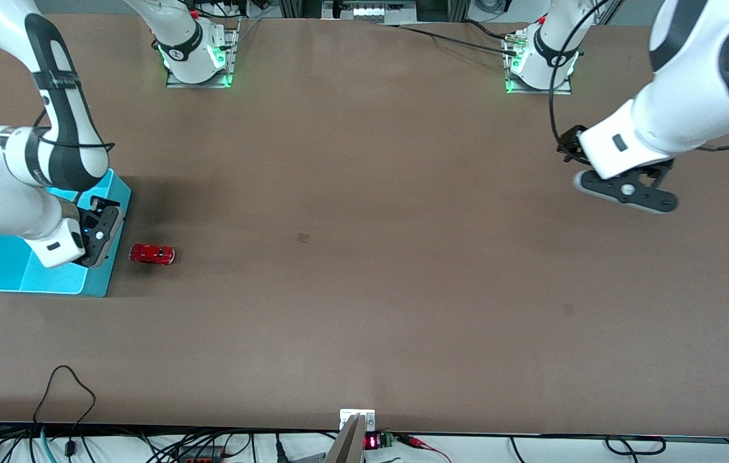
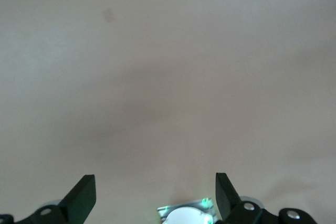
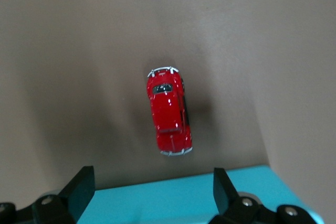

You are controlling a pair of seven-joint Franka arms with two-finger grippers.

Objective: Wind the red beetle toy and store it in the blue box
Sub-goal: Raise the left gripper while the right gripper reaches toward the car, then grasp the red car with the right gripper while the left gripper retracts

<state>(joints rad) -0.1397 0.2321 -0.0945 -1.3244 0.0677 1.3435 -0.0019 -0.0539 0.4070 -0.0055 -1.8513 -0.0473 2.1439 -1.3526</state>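
I should pick up the red beetle toy (image 1: 152, 254) by the sides of its cabin next with my right gripper. Then my right gripper should put the toy away in the blue box (image 1: 17, 273).
The red beetle toy (image 1: 152, 254) stands on the brown table, just beside the blue box (image 1: 17, 273) on the side toward the left arm's end. My right gripper (image 1: 99, 236) hangs over the box's edge next to the toy, open and empty. In the right wrist view the toy (image 3: 169, 113) lies lengthwise a little past the open fingertips (image 3: 84, 184), with the box's rim (image 3: 184, 203) between them under the right gripper (image 3: 152, 182). My left gripper (image 1: 628, 191) waits in the air over bare table at the left arm's end, open and empty, as the left wrist view (image 2: 156, 190) shows.
The arm bases (image 1: 197, 58) (image 1: 541, 64) stand along the table's edge farthest from the front camera. A small dark stain (image 1: 303, 237) marks the middle of the table. Cables (image 1: 69, 411) hang at the edge nearest the camera.
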